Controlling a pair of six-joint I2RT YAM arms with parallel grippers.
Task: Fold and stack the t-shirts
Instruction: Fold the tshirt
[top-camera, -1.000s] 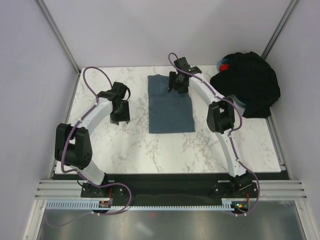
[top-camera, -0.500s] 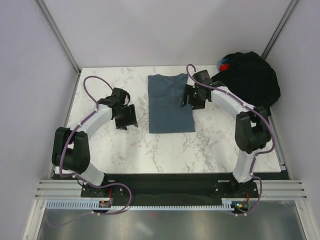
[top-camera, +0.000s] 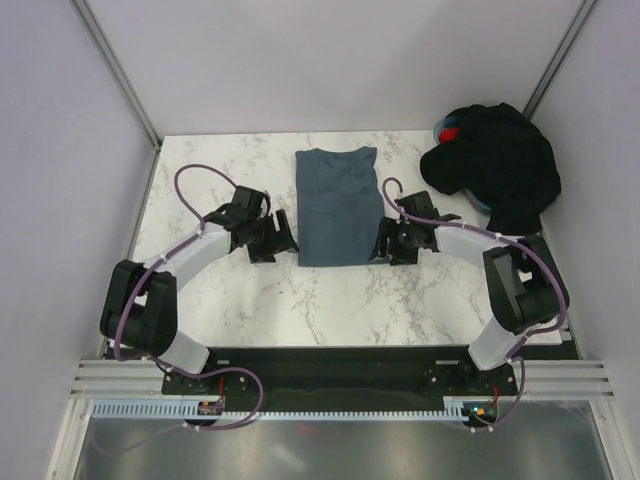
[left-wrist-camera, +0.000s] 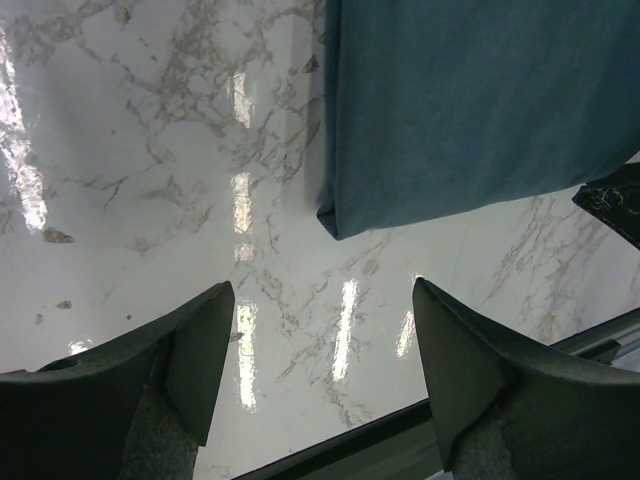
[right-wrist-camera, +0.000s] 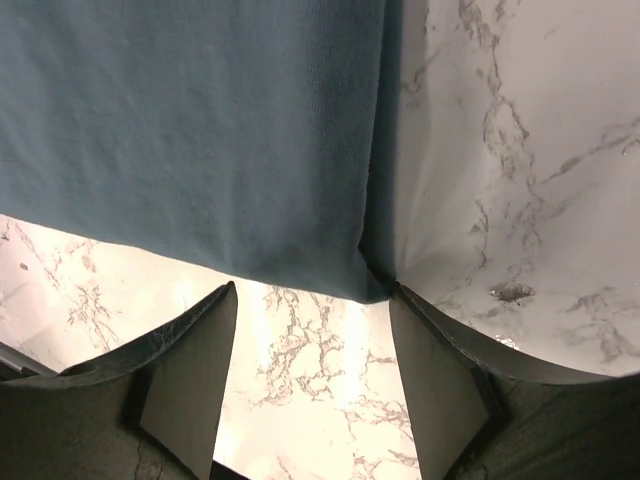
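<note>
The right gripper should next grab the t-shirt's near corner (top-camera: 384, 262) (right-wrist-camera: 364, 283), opposite the left gripper's corner, to fold the near edge of the slate blue-grey t-shirt toward the collar.
The slate blue-grey t-shirt (top-camera: 340, 205) lies folded into a long rectangle on the marble table, collar end at the far side. A heap of black t-shirts (top-camera: 500, 170) sits at the far right. My left gripper (top-camera: 283, 243) is open and empty at the shirt's near-left corner, which shows in the left wrist view (left-wrist-camera: 335, 222). My right gripper (top-camera: 385, 243) is open and empty at the shirt's near-right corner, which shows in the right wrist view (right-wrist-camera: 370, 285) just in front of the fingers.
A blue basket rim with something red (top-camera: 447, 131) peeks out under the black heap. Grey walls and a metal frame (top-camera: 120, 70) enclose the table. A black strip (top-camera: 330, 355) runs along the table's near edge.
Both arms have come toward the near end of the blue-grey shirt. The right gripper moved from over the shirt's far half to its near-right corner; the left moved right to the near-left corner.
</note>
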